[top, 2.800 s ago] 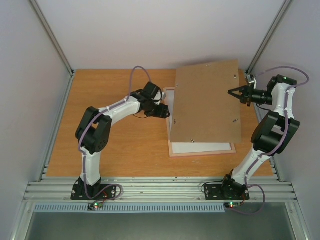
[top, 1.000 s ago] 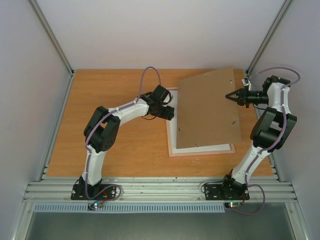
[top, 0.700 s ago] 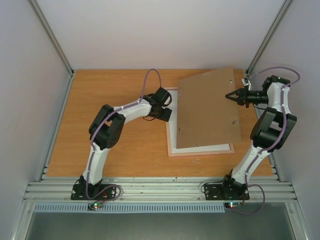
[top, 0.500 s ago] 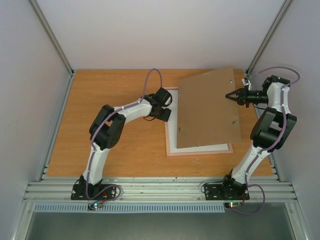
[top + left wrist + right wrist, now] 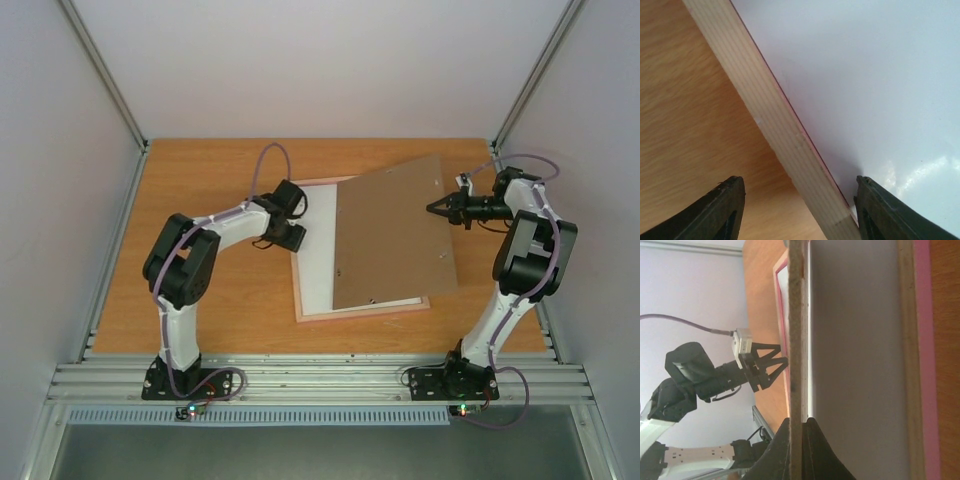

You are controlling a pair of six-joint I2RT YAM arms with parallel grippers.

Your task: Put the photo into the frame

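Note:
My right gripper needs to move about 11 cm to the left and about 7 cm down before it opens. The backing board is tilted off-centre and leaves white sheet uncovered, so it would fall crooked across the pink rim if I released it now.
The frame (image 5: pixel 360 314) lies flat on the table, pink rim around a white sheet (image 5: pixel 315 265). The photo is not in view. My left gripper (image 5: pixel 301 238) is open at the frame's left edge. In the left wrist view (image 5: pixel 800 210) its fingers (image 5: pixel 730 205) stand either side of the pale wooden rim (image 5: pixel 785 145). My right gripper (image 5: pixel 435 210) is shut on the right edge of the brown backing board (image 5: pixel 390 235), held tilted over the frame. In the right wrist view the gripper (image 5: pixel 802 422) pinches the board's edge (image 5: pixel 796 330), the pink rim (image 5: pixel 922 340) beyond.
The wooden table (image 5: pixel 210 290) runs left of the frame and along its front. Metal posts and walls close in the back and sides. An aluminium rail (image 5: pixel 320 375) carries both arm bases at the near edge.
The frame and the backing board have shifted left and turned a little. My left gripper drew back left with the frame's edge. My right gripper reached left, still gripping the board.

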